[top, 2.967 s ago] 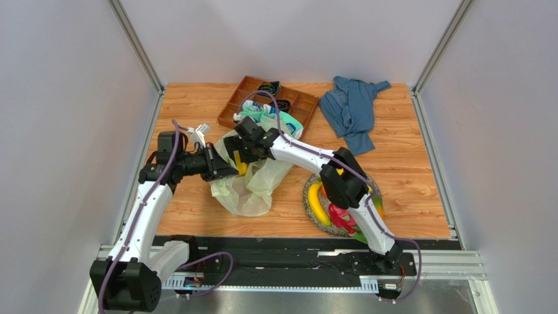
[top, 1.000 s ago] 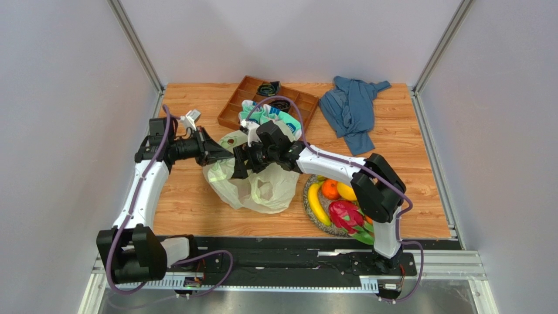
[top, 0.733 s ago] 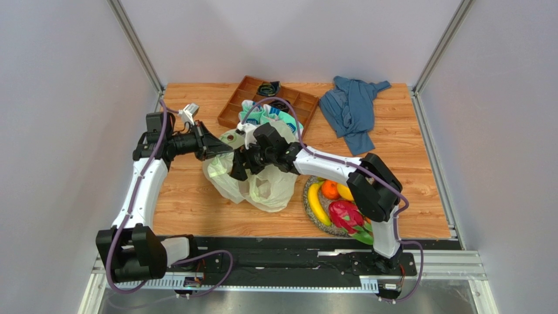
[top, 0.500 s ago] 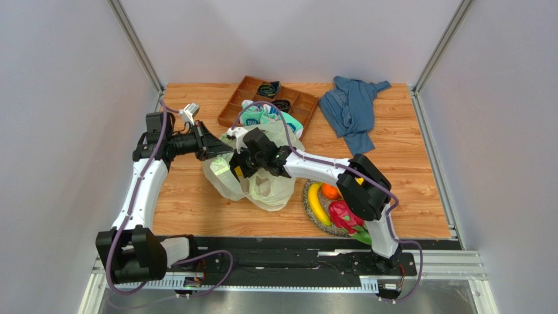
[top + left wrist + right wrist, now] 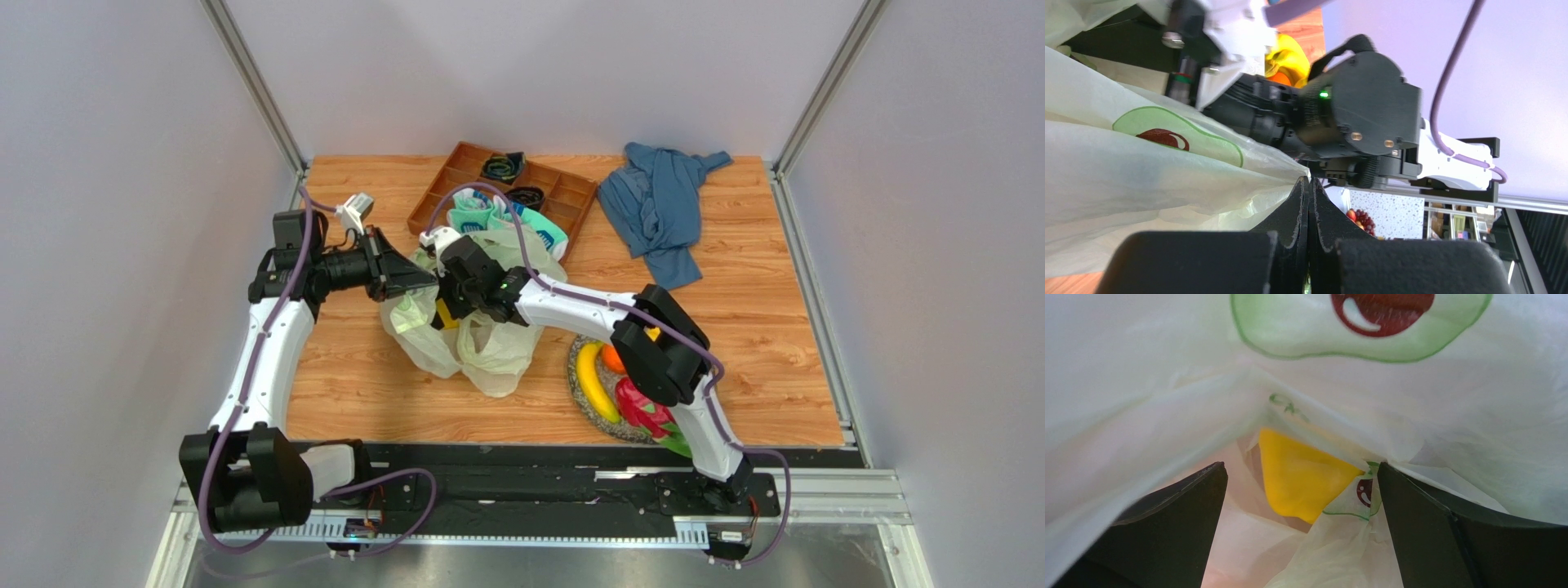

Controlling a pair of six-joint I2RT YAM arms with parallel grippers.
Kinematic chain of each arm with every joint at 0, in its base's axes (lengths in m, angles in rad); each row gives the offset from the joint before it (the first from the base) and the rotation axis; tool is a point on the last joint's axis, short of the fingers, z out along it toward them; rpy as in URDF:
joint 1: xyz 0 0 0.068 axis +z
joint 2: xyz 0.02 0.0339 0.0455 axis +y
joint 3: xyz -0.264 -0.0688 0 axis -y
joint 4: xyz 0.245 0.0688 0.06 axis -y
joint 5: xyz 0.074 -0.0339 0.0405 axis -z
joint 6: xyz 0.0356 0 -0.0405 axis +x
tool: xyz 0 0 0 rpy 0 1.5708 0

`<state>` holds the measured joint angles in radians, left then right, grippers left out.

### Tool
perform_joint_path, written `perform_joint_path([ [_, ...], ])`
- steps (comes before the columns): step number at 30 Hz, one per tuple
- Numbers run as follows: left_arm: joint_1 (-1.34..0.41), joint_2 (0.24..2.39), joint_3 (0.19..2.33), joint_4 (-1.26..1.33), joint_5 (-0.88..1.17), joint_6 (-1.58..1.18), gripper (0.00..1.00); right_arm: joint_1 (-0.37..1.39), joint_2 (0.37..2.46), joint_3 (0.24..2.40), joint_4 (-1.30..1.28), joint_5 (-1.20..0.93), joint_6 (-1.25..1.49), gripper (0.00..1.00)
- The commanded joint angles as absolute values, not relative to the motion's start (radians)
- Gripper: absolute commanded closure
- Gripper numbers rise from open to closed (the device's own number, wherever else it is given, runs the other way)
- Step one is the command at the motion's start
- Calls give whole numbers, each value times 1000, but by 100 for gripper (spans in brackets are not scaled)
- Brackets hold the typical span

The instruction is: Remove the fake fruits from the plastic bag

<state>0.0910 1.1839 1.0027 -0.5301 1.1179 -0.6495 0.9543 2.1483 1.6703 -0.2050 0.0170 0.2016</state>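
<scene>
I am not ready to close my right gripper yet, because the yellow fake fruit (image 5: 1300,478) is beyond my fingers and they would miss it and close on only the bag's film. I should first lower my right gripper about 4 cm toward the fruit.
The pale yellow-green plastic bag (image 5: 485,349) sags on the table, printed with green-and-red logos (image 5: 1361,318). My left gripper (image 5: 413,284) is shut on the bag's rim film (image 5: 1137,177), pulling it to the left. My right gripper (image 5: 449,301) reaches into the bag's mouth and is open. A yellow fake fruit (image 5: 1300,478) lies just ahead, beyond its two fingers (image 5: 1168,530), touching neither, partly covered by film. A banana (image 5: 593,382), an orange (image 5: 611,358) and a pink dragon fruit (image 5: 645,410) lie on the plate to the right.
A woven plate (image 5: 586,414) sits at the near right under the right arm. A brown compartment tray (image 5: 456,172), teal-white rolled socks (image 5: 509,224) and a blue cloth (image 5: 656,208) lie at the back. A small white object (image 5: 357,206) is above the left wrist.
My right gripper has moved right and then back left into the bag's mouth, and its jaws are still open. The left gripper has kept its hold on the rim while moving up and a little sideways.
</scene>
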Motion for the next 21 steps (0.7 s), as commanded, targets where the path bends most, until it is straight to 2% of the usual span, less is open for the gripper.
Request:
perform_joint_path([
  [1, 89, 1169, 1000, -479, 1160, -673, 100, 954, 2190, 1724, -229, 61, 219, 0],
  [10, 86, 1169, 977, -457, 1167, -690, 100, 968, 2258, 1750, -206, 51, 230, 0],
  [13, 86, 1167, 979, -466, 1163, -675, 100, 966, 2263, 1746, -199, 57, 200, 18],
  [14, 87, 1167, 979, -472, 1157, -669, 100, 954, 2254, 1741, -198, 14, 186, 30],
  [17, 87, 1166, 983, -477, 1144, -652, 100, 916, 2180, 1686, -199, -96, 180, 50],
  [21, 115, 1169, 991, -497, 1092, -594, 100, 853, 2025, 1602, -222, -260, 164, 59],
])
